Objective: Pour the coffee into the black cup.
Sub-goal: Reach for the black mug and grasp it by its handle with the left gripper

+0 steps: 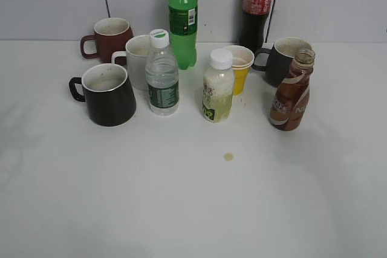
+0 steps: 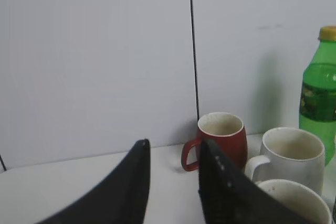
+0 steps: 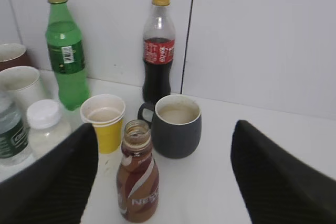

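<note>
The left gripper grabs the black cup by its black loop handle [image 1: 77,89] next, since the water bottle and white mug crowd the cup's far side.
The coffee [image 1: 291,95], a brown curvy bottle with a white swirl and no cap, stands upright at the right of the table. In the right wrist view it [image 3: 137,182] stands between my right gripper's fingers [image 3: 165,129], nearer the left one and untouched; that gripper is wide open and empty. The black cup [image 1: 109,98], glossy with a white inside, stands at the left, handle to the left. My left gripper [image 2: 173,148] is open and empty, and a white-lined rim [image 2: 286,198] shows just right of it. Neither gripper shows in the exterior view.
Behind stand a reddish-brown mug [image 1: 112,37], white mug [image 1: 138,58], green bottle [image 1: 182,19], cola bottle [image 1: 257,10] and dark grey mug [image 1: 284,58]. A water bottle [image 1: 162,77], white-capped bottle [image 1: 217,89] and yellow cup [image 1: 240,67] stand mid-table. A small brown spot [image 1: 228,156] lies in front.
</note>
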